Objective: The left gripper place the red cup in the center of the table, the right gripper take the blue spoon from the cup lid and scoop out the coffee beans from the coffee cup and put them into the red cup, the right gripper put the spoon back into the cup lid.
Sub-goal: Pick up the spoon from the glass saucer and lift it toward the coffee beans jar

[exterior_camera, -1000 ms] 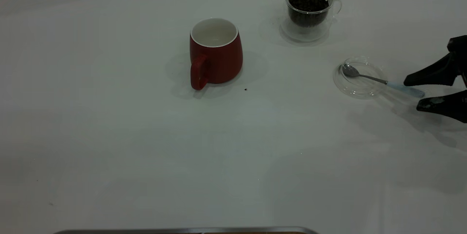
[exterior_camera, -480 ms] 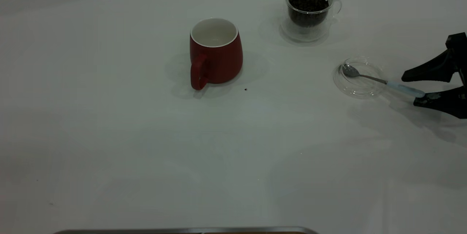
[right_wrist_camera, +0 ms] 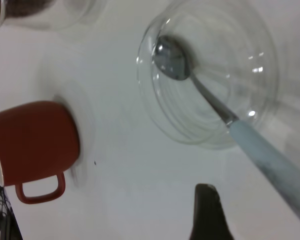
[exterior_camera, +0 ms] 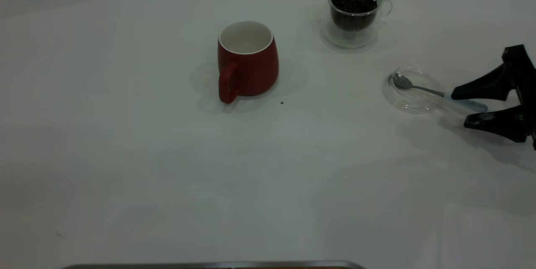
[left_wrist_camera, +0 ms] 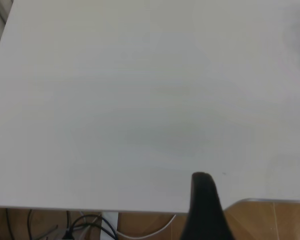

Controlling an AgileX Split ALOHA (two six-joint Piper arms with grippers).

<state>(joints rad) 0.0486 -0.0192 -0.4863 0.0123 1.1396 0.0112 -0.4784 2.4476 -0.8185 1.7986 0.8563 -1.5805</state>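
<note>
The blue spoon's metal bowl (exterior_camera: 402,81) should stay free to scoop coffee beans, so my right gripper needs to grab the blue handle (exterior_camera: 471,104).
The red cup (exterior_camera: 247,61) stands upright and empty near the middle of the table (exterior_camera: 125,156); it also shows in the right wrist view (right_wrist_camera: 37,140). The coffee cup (exterior_camera: 354,11) holds coffee beans (exterior_camera: 354,1) at the back right. The blue spoon (exterior_camera: 465,102) lies with its bowl in the cup lid (exterior_camera: 412,101) and its handle sticking out over the rim. My right gripper (exterior_camera: 460,109) is open, one finger on each side of the handle's end, apart from it. Only one finger (left_wrist_camera: 202,200) of my left gripper shows, over the table's edge with nothing near it.
A single dark speck (exterior_camera: 282,102) lies on the table just right of the red cup. A grey metal edge (exterior_camera: 209,265) runs along the front of the table. Cables (left_wrist_camera: 85,225) hang below the table edge under the left arm.
My right gripper has moved left, still open, so that its fingers now straddle the end of the spoon's handle. The cups, lid and spoon have not moved.
</note>
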